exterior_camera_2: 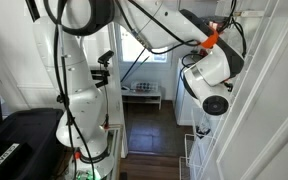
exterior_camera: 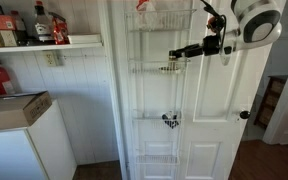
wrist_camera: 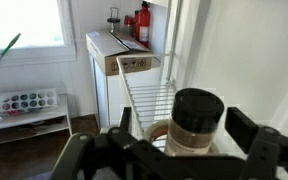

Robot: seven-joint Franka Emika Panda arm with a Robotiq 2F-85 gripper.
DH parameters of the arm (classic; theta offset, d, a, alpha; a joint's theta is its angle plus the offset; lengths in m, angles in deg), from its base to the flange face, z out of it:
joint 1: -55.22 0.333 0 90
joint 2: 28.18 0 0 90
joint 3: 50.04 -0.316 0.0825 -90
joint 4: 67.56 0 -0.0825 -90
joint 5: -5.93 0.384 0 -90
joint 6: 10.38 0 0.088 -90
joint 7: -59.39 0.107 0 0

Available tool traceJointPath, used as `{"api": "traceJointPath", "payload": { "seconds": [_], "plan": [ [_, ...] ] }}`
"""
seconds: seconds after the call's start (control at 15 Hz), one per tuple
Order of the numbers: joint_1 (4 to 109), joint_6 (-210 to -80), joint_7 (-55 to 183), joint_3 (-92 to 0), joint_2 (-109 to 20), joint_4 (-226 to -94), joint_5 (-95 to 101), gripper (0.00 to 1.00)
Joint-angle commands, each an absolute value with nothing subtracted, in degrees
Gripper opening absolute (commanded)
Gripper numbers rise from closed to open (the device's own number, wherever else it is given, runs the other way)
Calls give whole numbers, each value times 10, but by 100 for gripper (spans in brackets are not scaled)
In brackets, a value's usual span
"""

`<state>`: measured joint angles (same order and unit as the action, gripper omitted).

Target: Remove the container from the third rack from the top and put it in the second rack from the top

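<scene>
My fingers are beside the container's black cap (exterior_camera: 173, 57) (wrist_camera: 196, 114), level with the cap's sides, so it is time for my gripper to close on the cap now.
The container (wrist_camera: 196, 125), a small pale bottle with a black cap, stands upright in a white wire basket (wrist_camera: 149, 95) in the wrist view. My gripper (wrist_camera: 186, 122) is open, one finger on each side of the bottle with a gap on both sides. In an exterior view my gripper (exterior_camera: 174, 52) reaches in just above the second rack from the top (exterior_camera: 149, 70), where a small dark shape (exterior_camera: 170, 68) sits at the rim. The third rack from the top (exterior_camera: 149, 120) holds only a small black bow-shaped object (exterior_camera: 170, 121).
The rack hangs on a white door with a knob (exterior_camera: 244, 115). A wall shelf with bottles (exterior_camera: 24, 30) and a cardboard box (exterior_camera: 14, 108) on a white cabinet stand beside the door. The arm's wrist (exterior_camera_2: 209, 75) hangs close to the door.
</scene>
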<state>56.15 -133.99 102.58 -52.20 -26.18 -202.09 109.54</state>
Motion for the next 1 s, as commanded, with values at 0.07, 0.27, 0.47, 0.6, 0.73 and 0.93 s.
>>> {"api": "traceJointPath", "payload": {
  "seconds": [0.07,0.27,0.47,0.6,0.73,0.93],
  "plan": [
    [571,-1359,1021,-528,-277,-2007,1126,91],
    [572,-1360,1018,-528,-283,-2005,1132,86],
    [572,-1362,1017,-527,-287,-2000,1136,62],
    [572,-1363,1017,-526,-289,-1996,1138,43],
    [572,-1365,1017,-526,-292,-1992,1140,28],
    [571,-1364,1018,-525,-296,-1989,1142,24]
  ]
}}
